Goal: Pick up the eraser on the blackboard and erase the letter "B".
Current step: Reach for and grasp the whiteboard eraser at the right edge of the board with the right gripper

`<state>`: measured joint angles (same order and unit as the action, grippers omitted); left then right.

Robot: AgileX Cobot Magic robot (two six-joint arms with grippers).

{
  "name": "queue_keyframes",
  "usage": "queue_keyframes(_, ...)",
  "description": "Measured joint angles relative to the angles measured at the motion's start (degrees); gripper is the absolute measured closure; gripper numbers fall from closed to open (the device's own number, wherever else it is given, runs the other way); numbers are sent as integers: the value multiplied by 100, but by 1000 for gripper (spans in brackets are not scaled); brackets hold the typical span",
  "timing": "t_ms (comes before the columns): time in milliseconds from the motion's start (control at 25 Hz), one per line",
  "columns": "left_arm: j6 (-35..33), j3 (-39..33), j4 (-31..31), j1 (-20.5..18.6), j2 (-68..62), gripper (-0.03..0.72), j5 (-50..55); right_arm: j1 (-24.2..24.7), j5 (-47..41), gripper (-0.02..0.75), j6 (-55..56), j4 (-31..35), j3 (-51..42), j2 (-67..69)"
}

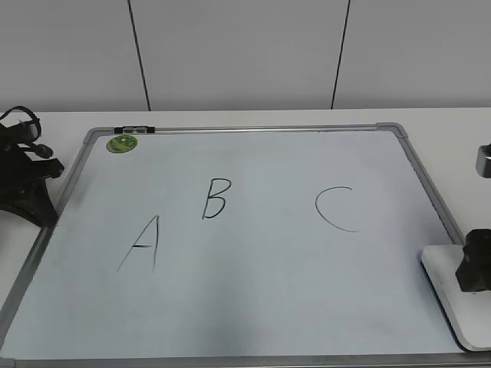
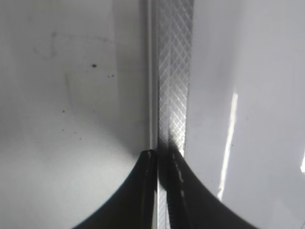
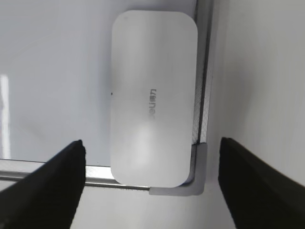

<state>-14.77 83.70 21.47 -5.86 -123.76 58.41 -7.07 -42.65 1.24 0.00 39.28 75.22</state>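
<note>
The eraser (image 1: pixel 454 295) should be picked up next by its long edges with my right gripper, to wipe out the letter "B".
The blackboard (image 1: pixel 253 307) is a white board with a silver-grey frame lying flat on the table. A black letter "B" (image 1: pixel 214 198) is drawn left of centre, between an "A" (image 1: pixel 141 244) and a "C" (image 1: pixel 335 208). The eraser (image 1: pixel 454 295) is a flat white block at the board's near right corner; it also shows in the right wrist view (image 3: pixel 152 95). My right gripper (image 3: pixel 151 155) is open, hovering above the eraser's near end, its fingers on either side and apart from it. My left gripper (image 2: pixel 163 157) is shut, over the board's left frame (image 2: pixel 172 71).
A round green sticker (image 1: pixel 121 143) and a small black clip (image 1: pixel 134 129) sit at the board's far left corner. The grey corner cap (image 3: pixel 198 167) lies by the eraser. The left arm (image 1: pixel 23 180) rests beside the board's left edge. A white wall stands behind the table.
</note>
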Motion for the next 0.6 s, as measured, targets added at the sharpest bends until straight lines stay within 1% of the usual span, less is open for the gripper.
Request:
queue_keyframes(160, 0, 0, 2, 0, 0, 659, 0, 0, 147, 66, 13, 0, 12, 291)
queue_keyframes(600, -8, 0, 2, 0, 0, 659, 0, 0, 722, 66, 17, 0, 58, 1307)
